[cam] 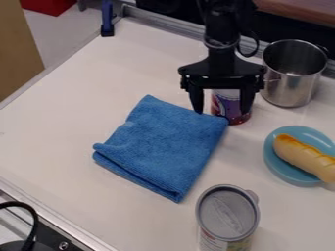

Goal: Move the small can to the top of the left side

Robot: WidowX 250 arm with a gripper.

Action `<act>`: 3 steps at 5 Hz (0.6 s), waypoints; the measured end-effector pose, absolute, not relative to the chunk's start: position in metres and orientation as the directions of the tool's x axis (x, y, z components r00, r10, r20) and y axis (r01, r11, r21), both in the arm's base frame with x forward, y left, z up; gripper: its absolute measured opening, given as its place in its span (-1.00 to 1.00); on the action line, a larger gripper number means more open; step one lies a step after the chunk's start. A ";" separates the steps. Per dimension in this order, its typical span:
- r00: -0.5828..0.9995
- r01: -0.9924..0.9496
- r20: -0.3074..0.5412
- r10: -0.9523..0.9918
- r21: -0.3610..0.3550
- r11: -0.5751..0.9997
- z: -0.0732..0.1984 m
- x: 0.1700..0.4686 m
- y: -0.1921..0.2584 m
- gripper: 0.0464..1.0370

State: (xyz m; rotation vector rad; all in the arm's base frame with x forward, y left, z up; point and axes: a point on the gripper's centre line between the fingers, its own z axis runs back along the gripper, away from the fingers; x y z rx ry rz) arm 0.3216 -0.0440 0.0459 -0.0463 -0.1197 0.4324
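Note:
The small can (231,104) has to move to the top of the left side, so my gripper needs to grab it by its round side next.
The black gripper (222,112) hangs pointing down right of the middle in the upper half of the camera view, its two fingers spread apart. Just beyond it stands the small can (231,104), purple and red with some white, upright near the corner of the blue cloth. The gripper's body covers the can's top. The right finger overlaps the can's right part in the view, while a gap shows between the left finger and the can. Whether the can is between the fingers or behind them, I cannot tell.
A folded blue cloth (163,144) lies mid-table. To the right are a steel pot (292,88) and a blue plate (278,166) holding a bread roll or hot dog (304,158). A larger can with a grey lid (227,215) stands at the front. A blue clamp (107,22) sits on the back-left edge.

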 end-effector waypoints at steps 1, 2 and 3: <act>0.849 -0.511 0.103 0.517 -0.084 0.856 0.044 0.332 -0.052 0.93; 0.829 -0.536 0.137 0.542 -0.079 0.840 0.043 0.342 -0.054 0.93; 0.818 -0.555 0.129 0.560 -0.074 0.828 0.036 0.350 -0.055 0.93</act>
